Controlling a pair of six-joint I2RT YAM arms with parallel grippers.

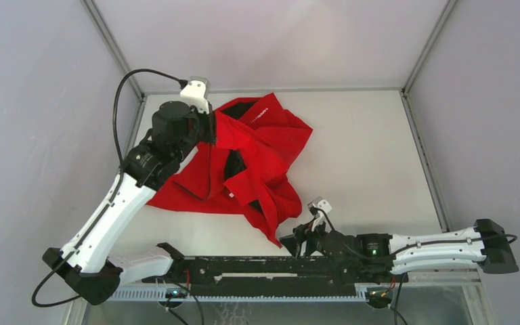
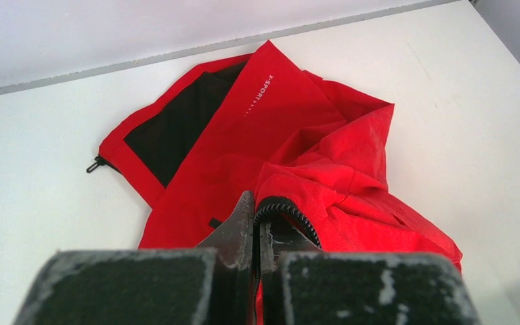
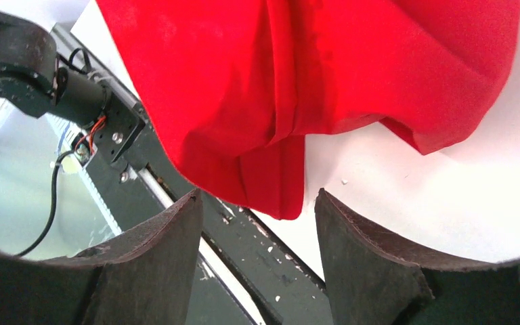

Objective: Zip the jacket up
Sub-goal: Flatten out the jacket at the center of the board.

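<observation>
The jacket's near corner, opposite my left gripper's edge, is the part my right gripper needs to grip next. This will spread the jacket open for zipping.
The red jacket lies crumpled on the white table, black lining showing near its top. My left gripper is shut on the jacket's front edge, with the dark zipper teeth curling out between the jaws; in the top view it sits at the jacket's upper left. A zip pull shows at the jacket's far left edge. My right gripper is open and empty, just short of the jacket's lower corner; in the top view it is near the front edge.
The black mounting rail runs along the table's near edge, also under my right gripper. Grey enclosure walls surround the table. The left arm's cable loops above the left edge.
</observation>
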